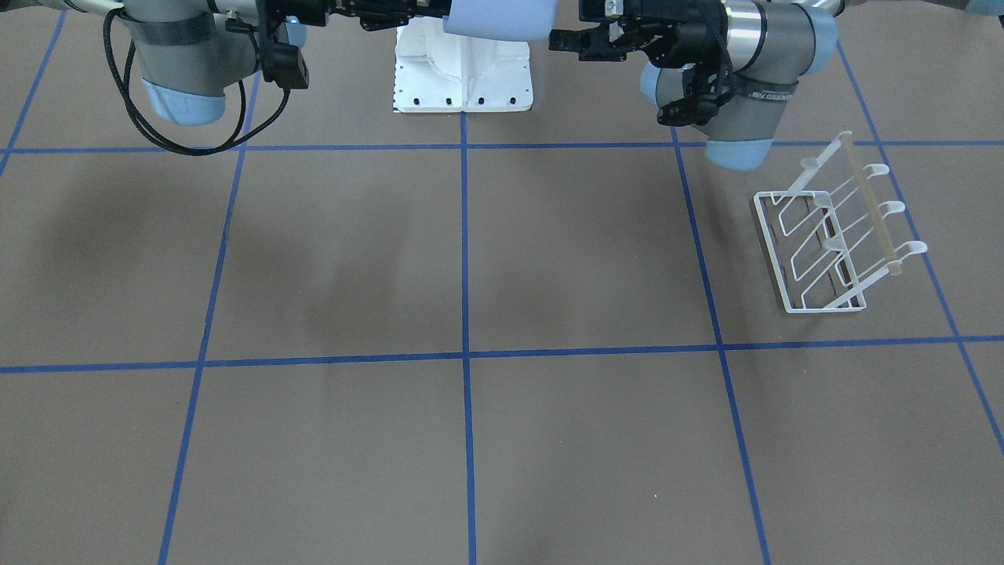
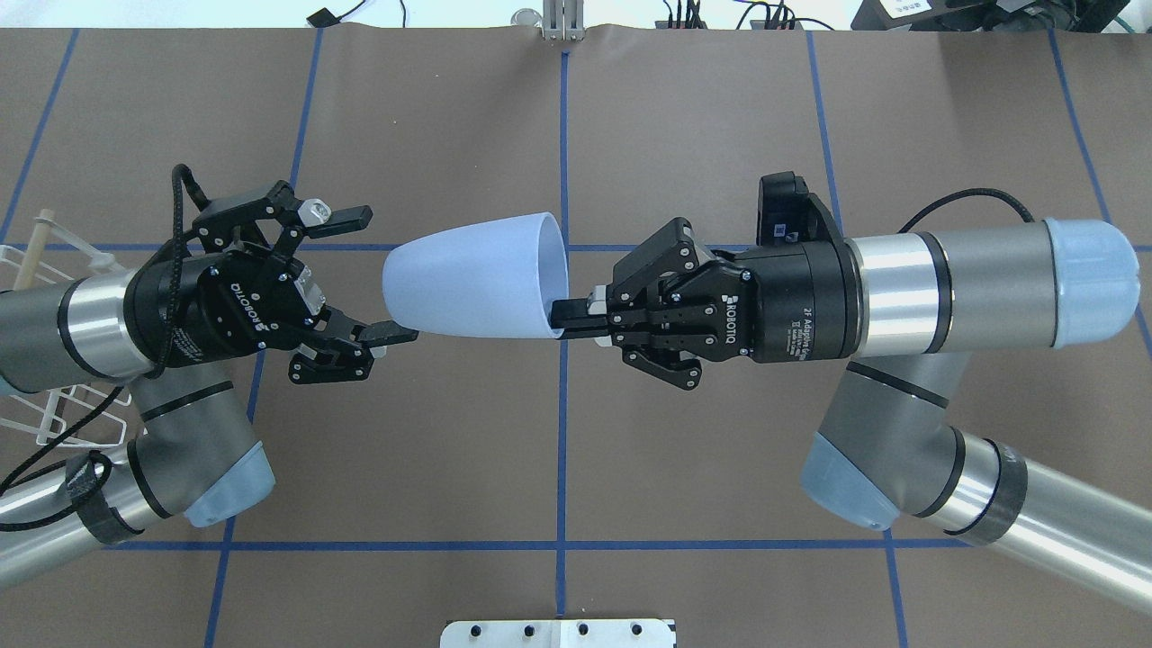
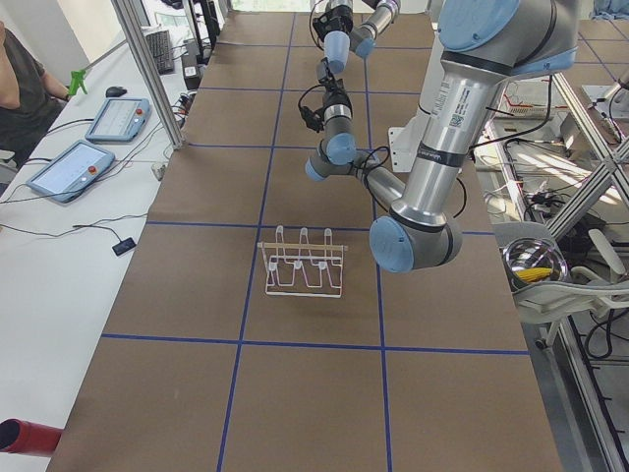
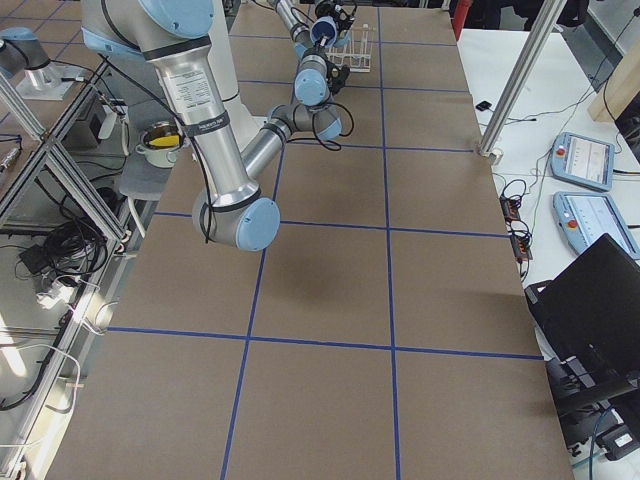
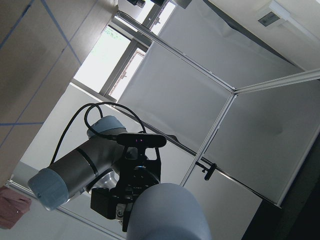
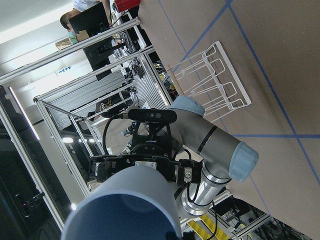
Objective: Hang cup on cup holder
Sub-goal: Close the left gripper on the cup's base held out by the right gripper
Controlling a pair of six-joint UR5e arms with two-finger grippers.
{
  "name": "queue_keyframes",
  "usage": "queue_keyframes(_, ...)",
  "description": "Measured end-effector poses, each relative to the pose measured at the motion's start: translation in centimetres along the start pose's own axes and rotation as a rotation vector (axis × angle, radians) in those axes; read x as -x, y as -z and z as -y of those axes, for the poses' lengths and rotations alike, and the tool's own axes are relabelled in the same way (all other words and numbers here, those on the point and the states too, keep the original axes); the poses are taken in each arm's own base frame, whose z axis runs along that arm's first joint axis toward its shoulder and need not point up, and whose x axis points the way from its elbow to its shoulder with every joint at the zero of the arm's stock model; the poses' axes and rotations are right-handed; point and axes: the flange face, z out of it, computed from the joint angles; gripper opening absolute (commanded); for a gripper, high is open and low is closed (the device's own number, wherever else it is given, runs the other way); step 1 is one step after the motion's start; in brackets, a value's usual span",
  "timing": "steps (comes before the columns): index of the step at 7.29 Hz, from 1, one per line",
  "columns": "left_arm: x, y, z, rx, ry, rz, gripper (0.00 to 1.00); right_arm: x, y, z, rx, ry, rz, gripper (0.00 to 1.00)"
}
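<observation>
I shouldn't close on the light blue cup point(image 1: 499, 17) point(image 5: 169, 212) yet, because my fingers barely reach the edge of its base. I need to move my left gripper toward the cup's closed base first.
The light blue cup point(image 2: 472, 274) lies on its side in mid-air between my two grippers, rim toward the right arm. My right gripper point(image 2: 565, 317) is shut on the cup's rim. My left gripper point(image 2: 382, 275) is open, with its fingers point(image 2: 346, 216) spread at the cup's closed base, not gripping it. The cup also shows at the top of the front view point(image 1: 502, 20) and in both wrist views point(image 5: 170, 210) point(image 6: 125, 205). The white wire cup holder point(image 1: 839, 227) stands empty on the table on my left side, partly hidden under the left arm in the overhead view point(image 2: 36, 247).
A white mounting plate point(image 1: 463, 74) sits at the robot's base. Blue tape lines point(image 1: 464, 357) cross the brown table. Off the table stand a metal bowl point(image 3: 536, 264), tablets point(image 3: 118, 118) and a seated person point(image 3: 20, 98).
</observation>
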Motion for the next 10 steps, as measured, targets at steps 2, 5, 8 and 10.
queue_keyframes(2, 0.1, -0.3, -0.1, 0.007, 0.003, -0.004, 0.98, 0.0, -0.4, -0.2, 0.001, -0.012, 0.009, 0.00)
queue_keyframes(5, 0.2, -0.7, -0.4, 0.017, 0.006, -0.007, 0.98, -0.3, -0.6, -0.3, 0.005, -0.019, 0.008, 0.00)
queue_keyframes(8, 0.5, -1.3, -0.8, 0.032, 0.013, -0.010, 0.98, -0.2, -0.9, -0.4, -0.001, -0.020, 0.021, 0.00)
queue_keyframes(10, 0.5, -1.4, -0.9, 0.037, 0.015, -0.012, 0.97, -0.4, -1.1, -0.5, 0.001, -0.023, 0.022, 0.00)
